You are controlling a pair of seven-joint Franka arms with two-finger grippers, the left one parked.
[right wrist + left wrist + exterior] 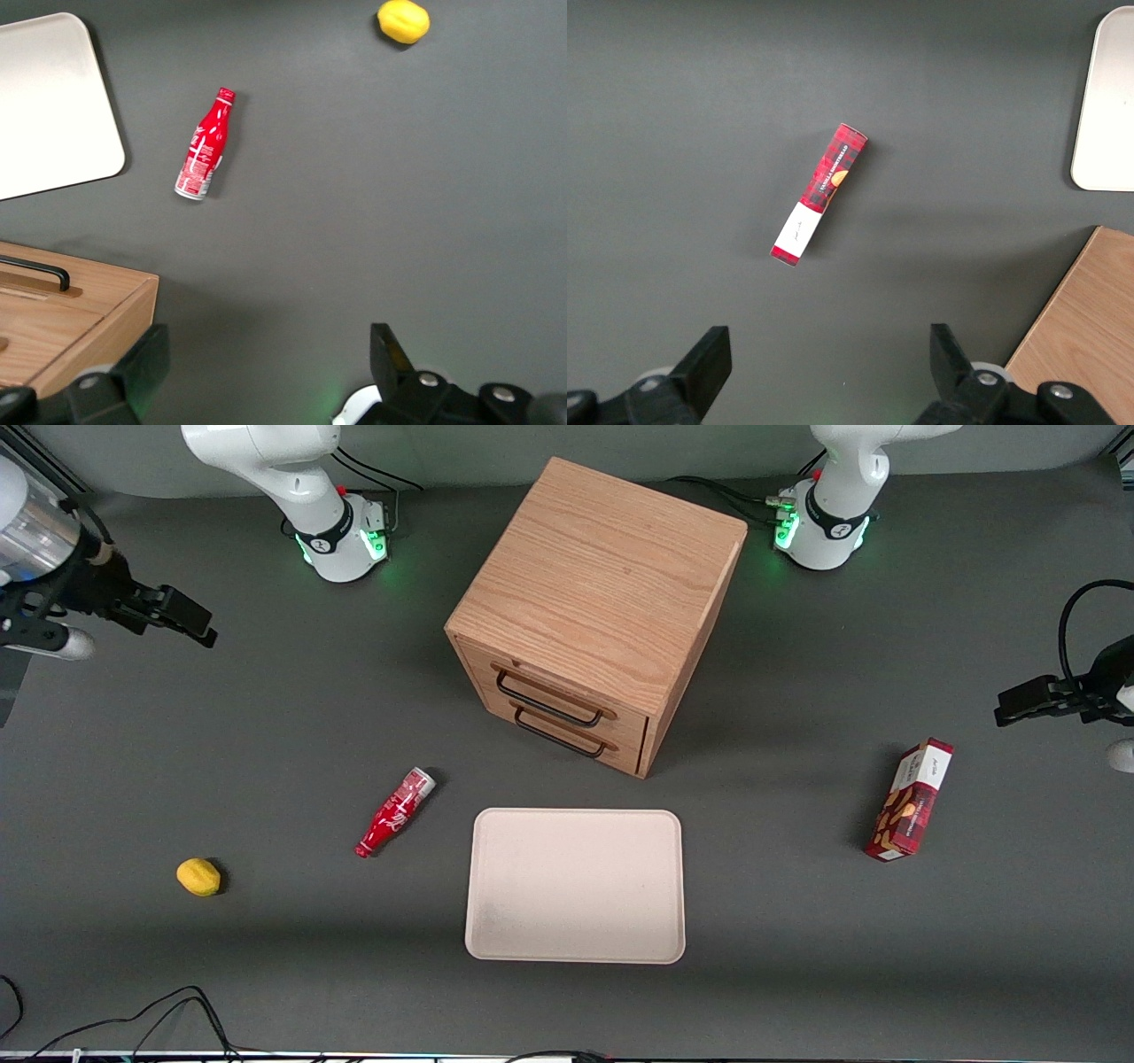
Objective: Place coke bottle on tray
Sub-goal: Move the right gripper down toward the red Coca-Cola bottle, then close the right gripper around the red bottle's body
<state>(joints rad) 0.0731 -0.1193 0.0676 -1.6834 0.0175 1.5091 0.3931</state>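
Observation:
My right gripper grabs the bottle by its labeled body (393, 814) next, to place the coke bottle on the tray (576, 884).
The coke bottle (395, 811) lies on its side on the dark table, red cap toward the front camera, silver base toward the drawer cabinet. It lies beside the cream-beige tray (576, 884), a short gap apart, toward the working arm's end. In the right wrist view the bottle (203, 157) and a corner of the tray (53, 102) both show. My right gripper (173, 615) hovers high, open and empty, well away from the bottle and farther from the front camera. In the right wrist view the gripper (270, 367) has its fingers wide apart over bare table.
A wooden two-drawer cabinet (594, 611) stands farther from the camera than the tray. A yellow lemon (198, 876) lies toward the working arm's end. A red snack box (910, 800) lies toward the parked arm's end. Cables lie at the table's front edge.

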